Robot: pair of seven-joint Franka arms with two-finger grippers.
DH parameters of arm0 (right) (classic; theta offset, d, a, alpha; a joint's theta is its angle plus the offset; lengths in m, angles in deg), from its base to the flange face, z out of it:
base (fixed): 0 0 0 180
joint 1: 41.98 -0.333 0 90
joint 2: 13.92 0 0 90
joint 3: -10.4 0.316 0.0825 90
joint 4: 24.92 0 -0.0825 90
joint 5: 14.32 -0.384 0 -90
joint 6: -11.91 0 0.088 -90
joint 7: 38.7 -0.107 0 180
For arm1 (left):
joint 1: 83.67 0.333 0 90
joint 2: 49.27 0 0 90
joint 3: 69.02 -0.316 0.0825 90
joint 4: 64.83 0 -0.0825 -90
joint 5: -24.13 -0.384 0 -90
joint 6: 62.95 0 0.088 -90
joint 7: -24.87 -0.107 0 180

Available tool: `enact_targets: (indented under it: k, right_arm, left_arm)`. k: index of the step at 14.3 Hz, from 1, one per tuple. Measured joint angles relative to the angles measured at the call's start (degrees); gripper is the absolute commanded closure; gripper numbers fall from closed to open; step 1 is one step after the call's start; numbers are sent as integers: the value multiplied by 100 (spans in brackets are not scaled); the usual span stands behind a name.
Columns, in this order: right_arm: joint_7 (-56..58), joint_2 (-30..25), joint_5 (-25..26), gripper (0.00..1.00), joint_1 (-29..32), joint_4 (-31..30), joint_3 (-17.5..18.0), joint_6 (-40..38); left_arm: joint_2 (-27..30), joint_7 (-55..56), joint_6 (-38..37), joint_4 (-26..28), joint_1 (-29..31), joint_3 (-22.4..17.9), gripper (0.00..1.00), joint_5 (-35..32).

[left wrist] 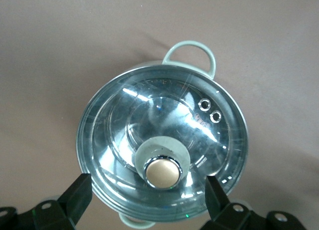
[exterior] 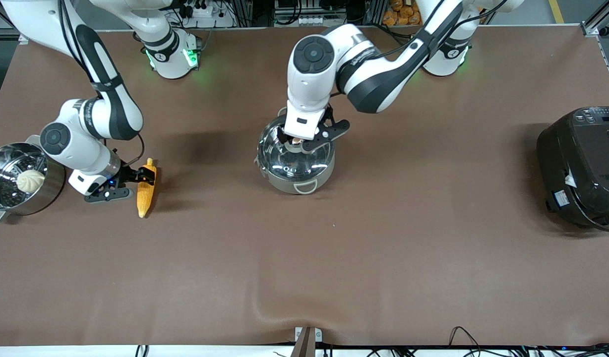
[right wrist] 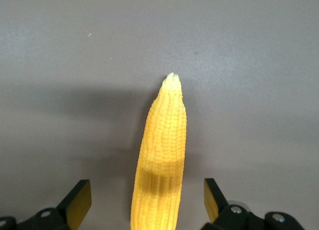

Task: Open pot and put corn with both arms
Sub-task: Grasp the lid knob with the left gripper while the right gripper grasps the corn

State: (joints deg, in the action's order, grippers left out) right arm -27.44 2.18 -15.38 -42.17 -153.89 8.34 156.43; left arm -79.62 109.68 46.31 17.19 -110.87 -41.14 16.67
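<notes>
In the right wrist view my right gripper's fingers are still above the yellow corn, so it is too early to close and lowering comes next.
The grey-green pot [exterior: 295,184] stands mid-table with its glass lid [exterior: 294,161] on. My left gripper [exterior: 300,143] hangs over the lid, open, its fingers on either side of the tan knob [left wrist: 162,171] and apart from it. In the left wrist view the gripper [left wrist: 148,197] shows above the lid [left wrist: 159,115], with both loop handles [left wrist: 192,50] in sight. The yellow corn [exterior: 145,191] lies on the table toward the right arm's end. My right gripper [exterior: 147,174] is open over its thick end. In the right wrist view the gripper [right wrist: 148,202] straddles the corn [right wrist: 164,140] without touching it.
A shiny steel steamer pot [exterior: 7,198] with a white bun [exterior: 30,181] stands beside the corn at the right arm's end. A large black rice cooker [exterior: 582,168] stands at the left arm's end. The brown table cover [exterior: 334,258] is bare nearer the front camera.
</notes>
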Motion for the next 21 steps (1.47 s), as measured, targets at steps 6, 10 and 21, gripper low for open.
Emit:
enact_targets:
  k: [6, 10, 21]
  right_arm:
    - [18, 460, 0, 0, 27, 1, -4, 568]
    - [103, 654, 0, 0, 145, 2, -7, 740]
    - [119, 775, -57, 91, 195, 20, 32, 764]
  left_arm:
    - [-396, 308, 82, -17, -246, -83, 0, -315]
    - [-518, 338, 142, -32, -341, -140, 0, -346]
    - [-585, 403, 143, -53, -409, -180, 25, -393]
